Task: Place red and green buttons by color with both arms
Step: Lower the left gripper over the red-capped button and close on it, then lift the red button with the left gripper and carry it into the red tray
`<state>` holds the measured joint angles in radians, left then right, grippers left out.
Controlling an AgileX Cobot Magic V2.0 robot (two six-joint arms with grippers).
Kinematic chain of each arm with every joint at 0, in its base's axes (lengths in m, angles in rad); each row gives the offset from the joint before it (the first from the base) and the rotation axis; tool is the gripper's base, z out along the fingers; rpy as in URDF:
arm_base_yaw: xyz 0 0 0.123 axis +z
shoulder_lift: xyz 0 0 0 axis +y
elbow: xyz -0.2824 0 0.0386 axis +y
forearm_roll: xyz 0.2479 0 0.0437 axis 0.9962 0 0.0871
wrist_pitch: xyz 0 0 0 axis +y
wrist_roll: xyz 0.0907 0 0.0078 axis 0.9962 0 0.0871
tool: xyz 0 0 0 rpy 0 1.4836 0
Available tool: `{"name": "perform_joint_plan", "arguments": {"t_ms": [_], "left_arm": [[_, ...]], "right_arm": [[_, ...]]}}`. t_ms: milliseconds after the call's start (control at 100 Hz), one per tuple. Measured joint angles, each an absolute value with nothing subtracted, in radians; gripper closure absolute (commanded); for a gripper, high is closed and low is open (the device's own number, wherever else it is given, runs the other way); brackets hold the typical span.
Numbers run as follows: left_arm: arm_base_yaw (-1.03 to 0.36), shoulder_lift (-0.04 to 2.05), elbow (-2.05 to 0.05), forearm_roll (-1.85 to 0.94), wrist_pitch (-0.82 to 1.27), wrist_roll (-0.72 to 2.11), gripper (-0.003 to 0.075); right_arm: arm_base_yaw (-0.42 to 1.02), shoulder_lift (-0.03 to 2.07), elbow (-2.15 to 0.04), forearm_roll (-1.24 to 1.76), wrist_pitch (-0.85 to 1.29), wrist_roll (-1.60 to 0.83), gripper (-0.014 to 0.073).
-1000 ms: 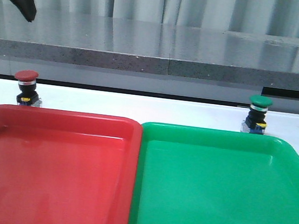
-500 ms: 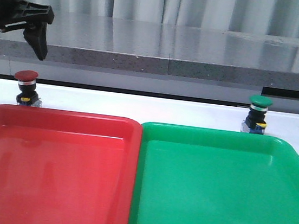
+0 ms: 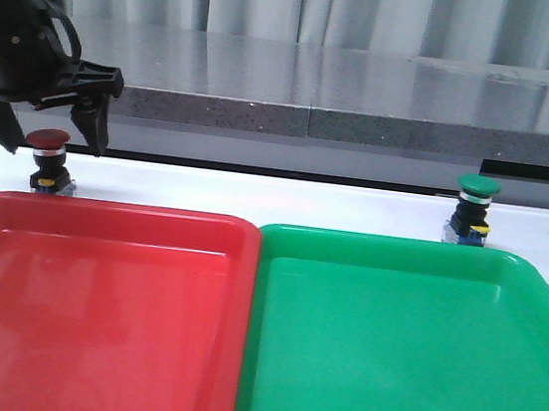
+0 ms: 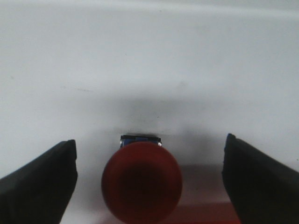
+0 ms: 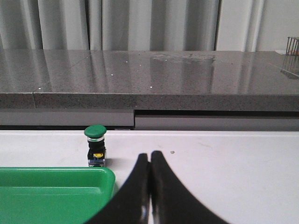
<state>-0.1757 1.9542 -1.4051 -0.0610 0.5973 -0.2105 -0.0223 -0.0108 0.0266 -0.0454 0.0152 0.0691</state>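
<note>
My left gripper closes on the cap now, since its fingers reach down on both sides of the red cap above the white table.
The red button stands upright on the white table behind the red tray's far left corner. My left gripper is open and hangs over it, one finger on each side of the cap, not touching. In the left wrist view the red cap sits between the spread fingers with gaps on both sides. The green button stands upright behind the green tray's far right corner. It also shows in the right wrist view, ahead of my right gripper, which is shut and empty. The right gripper is out of the front view.
A red tray on the left and a green tray on the right lie side by side, touching. The green tray's corner lies beside the right gripper. A grey stone ledge runs along the back of the table.
My left gripper has come down and to the right from the upper left corner, and now straddles the red button. The buttons and trays have not moved.
</note>
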Motion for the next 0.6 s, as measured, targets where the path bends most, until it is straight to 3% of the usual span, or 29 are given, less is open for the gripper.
{"name": "perform_joint_plan", "arguments": {"t_ms": [130,440,600], "left_arm": [[-0.176,1.958,-1.405,-0.061,0.597,-0.210,0.0136],[-0.176,1.958,-1.407,-0.061,0.597,-0.210,0.0409],[-0.176,1.958,-1.407,-0.061,0.597,-0.210,0.0507]], "right_arm": [[-0.022,-0.011,0.027,-0.045,0.015,0.069,0.0658],[-0.022,-0.011,0.027,-0.045,0.015,0.069,0.0658],[-0.022,-0.011,0.027,-0.045,0.015,0.069,0.0658]]}}
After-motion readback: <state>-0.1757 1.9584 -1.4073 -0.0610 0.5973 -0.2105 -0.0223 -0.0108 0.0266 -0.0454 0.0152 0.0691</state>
